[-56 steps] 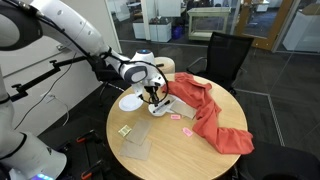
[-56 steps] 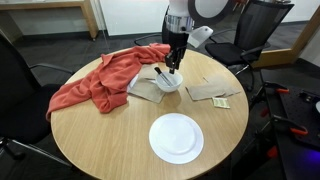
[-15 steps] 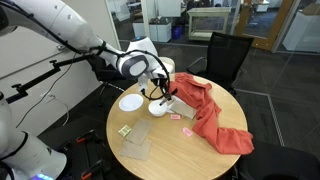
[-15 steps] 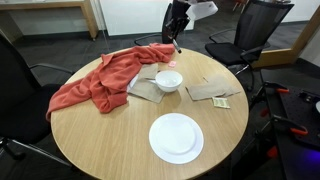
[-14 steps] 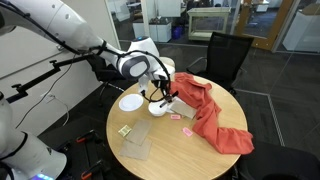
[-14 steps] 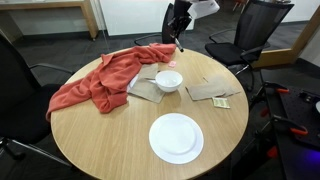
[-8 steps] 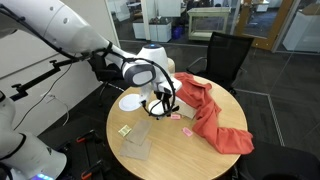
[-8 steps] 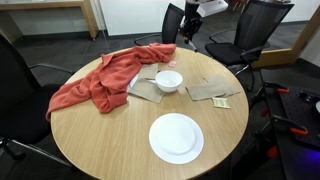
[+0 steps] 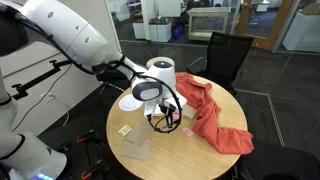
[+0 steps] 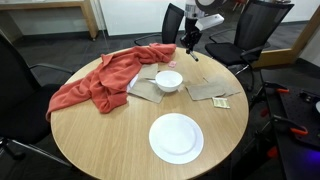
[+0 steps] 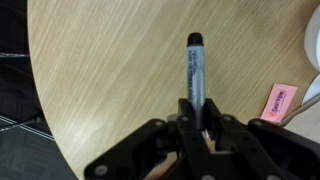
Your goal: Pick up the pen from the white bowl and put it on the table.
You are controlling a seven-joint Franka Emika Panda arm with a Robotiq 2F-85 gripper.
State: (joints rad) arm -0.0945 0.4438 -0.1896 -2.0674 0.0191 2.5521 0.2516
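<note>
I should lower the pen [image 11: 194, 68] before releasing; it's well above the wooden table and would fall.
My gripper [image 11: 199, 118] is shut on the pen [image 11: 194, 68], a dark stick that points out from between the fingers over the bare wooden table [image 11: 100, 70], near its edge. In both exterior views the gripper [image 9: 166, 120] [image 10: 190, 44] hangs above the table [image 10: 100, 140], apart from the white bowl [image 10: 168, 80], which stands empty by the red cloth. The arm hides the bowl in an exterior view.
A red cloth [image 10: 100, 78] [image 9: 212, 116] lies over part of the table. A flat white plate [image 10: 176, 137] and tan paper pieces [image 10: 210, 92] [image 9: 135, 146] lie on it. A pink bit [image 11: 277, 100] lies near the pen. Black chairs [image 9: 228, 55] stand around.
The gripper has lifted the pen out of the white bowl and carried it sideways, away from the bowl, over bare table.
</note>
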